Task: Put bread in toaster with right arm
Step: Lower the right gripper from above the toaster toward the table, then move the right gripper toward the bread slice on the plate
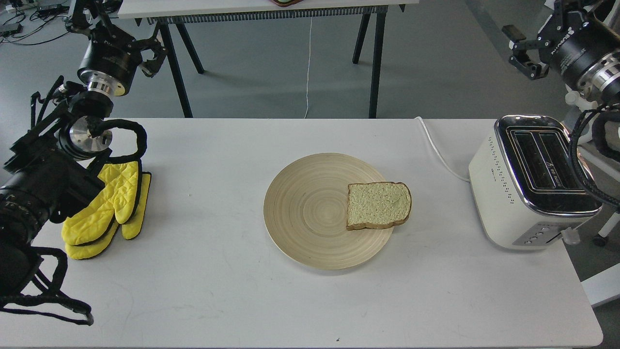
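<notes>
My right gripper is going to grip the bread by its crust edge (407,203) next, so that it can put the bread in the toaster (528,182).
The bread (379,205), a pale speckled slice with a brown crust, lies flat on the right edge of a round wooden plate (305,213) at mid-table. The cream-white toaster (528,182) stands at the table's right edge, both slots uncovered and empty, with its white cord (438,150) running off to the back. My right gripper (520,51) is high at the top right, behind and above the toaster, open and empty, far from the bread. My left gripper (118,34) is raised at the top left, open and empty.
Yellow oven mitts (109,208) lie at the table's left by my left arm. A second table on black legs (373,58) stands behind. The white table's right edge (581,286) is just past the toaster.
</notes>
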Tool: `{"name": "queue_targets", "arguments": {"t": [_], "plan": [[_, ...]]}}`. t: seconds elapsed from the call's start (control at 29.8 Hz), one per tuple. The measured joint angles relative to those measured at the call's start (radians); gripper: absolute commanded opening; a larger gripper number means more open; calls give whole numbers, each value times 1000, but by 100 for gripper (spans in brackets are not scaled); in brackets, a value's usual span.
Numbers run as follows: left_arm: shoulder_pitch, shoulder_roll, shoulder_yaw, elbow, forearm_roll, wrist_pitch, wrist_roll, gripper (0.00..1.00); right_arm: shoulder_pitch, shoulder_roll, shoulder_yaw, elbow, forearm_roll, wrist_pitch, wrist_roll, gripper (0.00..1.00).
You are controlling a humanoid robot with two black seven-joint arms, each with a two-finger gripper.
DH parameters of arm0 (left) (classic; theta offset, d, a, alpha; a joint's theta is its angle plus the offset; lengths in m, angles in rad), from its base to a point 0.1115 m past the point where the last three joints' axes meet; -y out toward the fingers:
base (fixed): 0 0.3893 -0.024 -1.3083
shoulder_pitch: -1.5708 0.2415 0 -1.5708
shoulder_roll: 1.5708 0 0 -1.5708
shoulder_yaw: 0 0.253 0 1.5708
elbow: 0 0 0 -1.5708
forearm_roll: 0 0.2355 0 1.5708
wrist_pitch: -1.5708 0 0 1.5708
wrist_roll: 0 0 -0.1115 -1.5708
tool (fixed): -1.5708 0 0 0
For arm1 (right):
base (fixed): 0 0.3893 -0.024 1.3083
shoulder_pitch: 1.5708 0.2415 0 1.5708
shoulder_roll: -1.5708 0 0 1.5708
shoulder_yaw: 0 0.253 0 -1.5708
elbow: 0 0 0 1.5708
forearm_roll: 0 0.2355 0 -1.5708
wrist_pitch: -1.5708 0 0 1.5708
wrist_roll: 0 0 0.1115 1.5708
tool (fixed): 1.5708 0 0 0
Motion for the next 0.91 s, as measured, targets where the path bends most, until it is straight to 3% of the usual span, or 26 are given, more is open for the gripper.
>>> {"name": "queue_targets", "arguments": {"t": [0.3, 0.7, 0.91], "plan": [[0, -1, -3, 0, 0, 0, -1, 100, -43, -25, -243, 233, -185, -304, -5, 94], [0, -2, -1, 0, 0, 0, -1, 100, -96, 138, -503, 208, -255, -533, -11, 87], [0, -2, 0, 0, 0, 0, 0, 100, -147, 189, -544, 159, -278, -570, -8, 86]]}}
